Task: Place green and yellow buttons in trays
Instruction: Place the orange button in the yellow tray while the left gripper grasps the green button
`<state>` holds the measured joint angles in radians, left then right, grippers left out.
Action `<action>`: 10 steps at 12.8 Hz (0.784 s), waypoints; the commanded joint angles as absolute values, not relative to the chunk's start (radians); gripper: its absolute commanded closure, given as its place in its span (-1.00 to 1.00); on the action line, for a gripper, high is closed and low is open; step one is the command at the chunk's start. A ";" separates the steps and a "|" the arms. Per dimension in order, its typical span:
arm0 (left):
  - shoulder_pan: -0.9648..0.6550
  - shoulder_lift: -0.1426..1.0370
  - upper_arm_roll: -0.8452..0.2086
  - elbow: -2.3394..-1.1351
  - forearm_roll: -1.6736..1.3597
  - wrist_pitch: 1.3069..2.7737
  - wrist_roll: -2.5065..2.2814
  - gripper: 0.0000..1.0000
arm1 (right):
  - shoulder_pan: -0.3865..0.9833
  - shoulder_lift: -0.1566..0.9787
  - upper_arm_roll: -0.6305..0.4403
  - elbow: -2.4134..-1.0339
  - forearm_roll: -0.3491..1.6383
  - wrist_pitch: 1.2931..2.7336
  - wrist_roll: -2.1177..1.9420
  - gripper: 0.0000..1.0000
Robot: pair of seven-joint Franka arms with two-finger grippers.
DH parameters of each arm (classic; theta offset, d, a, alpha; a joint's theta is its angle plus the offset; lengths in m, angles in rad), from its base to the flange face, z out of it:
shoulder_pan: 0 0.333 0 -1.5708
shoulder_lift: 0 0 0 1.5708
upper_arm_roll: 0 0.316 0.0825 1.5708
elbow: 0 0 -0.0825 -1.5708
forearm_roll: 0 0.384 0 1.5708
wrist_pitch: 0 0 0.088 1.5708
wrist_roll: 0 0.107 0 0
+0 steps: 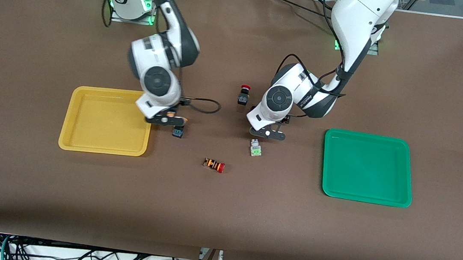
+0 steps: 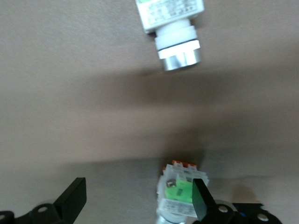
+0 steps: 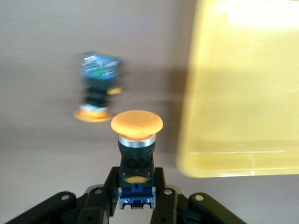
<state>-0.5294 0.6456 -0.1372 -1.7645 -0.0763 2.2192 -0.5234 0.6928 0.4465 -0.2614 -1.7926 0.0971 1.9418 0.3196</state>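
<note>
One finger overlaps the green button's green-labelled body [image 2: 178, 190], so my left gripper should shift right in its wrist view before it closes on the green button.
My right gripper [image 1: 167, 119] is shut on a yellow button [image 3: 136, 140], black-bodied with an orange-yellow cap, and holds it just off the yellow tray's [image 1: 102, 127] edge; the tray also shows in the right wrist view [image 3: 243, 93]. A second yellow button [image 1: 178, 132] lies on the table beside it [image 3: 97, 88]. My left gripper [image 1: 266, 133] is open [image 2: 138, 200] and low over the table middle, with a green button [image 2: 180, 196] close against one finger [image 2: 201, 200]. Another green button [image 1: 255, 148] lies just nearer the front camera [image 2: 170, 28]. The green tray [image 1: 367, 168] sits toward the left arm's end.
Two red-capped buttons are on the table, both lying on their sides: one beside the left arm's wrist, one nearer the front camera, between the trays. A black cable [image 1: 204, 105] loops from the right gripper.
</note>
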 commanded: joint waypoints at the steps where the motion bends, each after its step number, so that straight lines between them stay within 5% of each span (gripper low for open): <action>1: -0.540 0.623 -0.141 -1.831 -0.109 2.293 -0.537 -1.00 | 0.695 0.445 -0.424 -1.819 0.115 1.919 0.113 1.00; 10: -0.525 0.584 -0.163 -1.830 -0.112 2.267 -0.543 -1.00 | 0.459 0.482 -0.477 -2.029 0.117 2.166 -0.135 1.00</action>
